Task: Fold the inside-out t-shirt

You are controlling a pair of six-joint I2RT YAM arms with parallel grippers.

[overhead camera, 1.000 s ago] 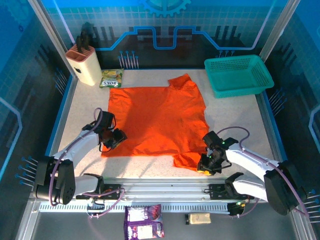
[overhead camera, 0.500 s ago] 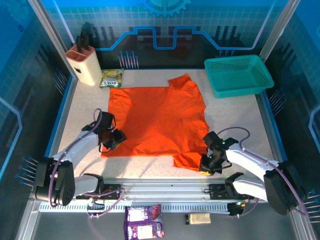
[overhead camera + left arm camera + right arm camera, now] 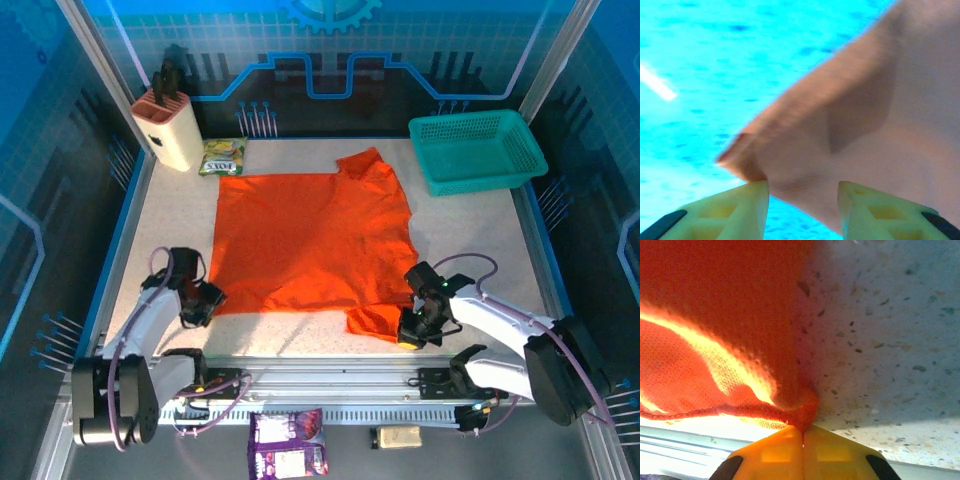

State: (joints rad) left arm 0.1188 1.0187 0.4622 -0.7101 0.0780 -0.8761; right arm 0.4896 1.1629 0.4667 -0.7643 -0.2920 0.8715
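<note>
I should next grab the inside-out t-shirt (image 3: 315,240) by its near corner (image 3: 220,309) with my left gripper, opposite my right gripper's pinch, to fold the near edge over evenly.
The inside-out t-shirt (image 3: 315,240) lies spread flat in the middle of the table, bright orange, with one sleeve at the far right and a bunched fold at its near right. My left gripper (image 3: 208,298) sits at the shirt's near left corner. In the left wrist view its jaws (image 3: 802,187) stand apart, open, and the blurred corner of cloth (image 3: 880,125) lies just ahead of them and across the gap. My right gripper (image 3: 408,333) is at the near right fold. Its yellow fingers (image 3: 803,432) are shut on a pinch of the orange cloth (image 3: 730,300).
A knife block (image 3: 168,128) and a green snack packet (image 3: 222,157) stand at the far left. A teal mesh basket (image 3: 477,150) sits at the far right. Bare speckled table (image 3: 470,240) lies right of the shirt. A purple packet (image 3: 288,443) lies beyond the front rail.
My left arm has drawn back left and toward the near edge, from over the shirt to its near left corner. My right gripper has closed on the near right fold.
</note>
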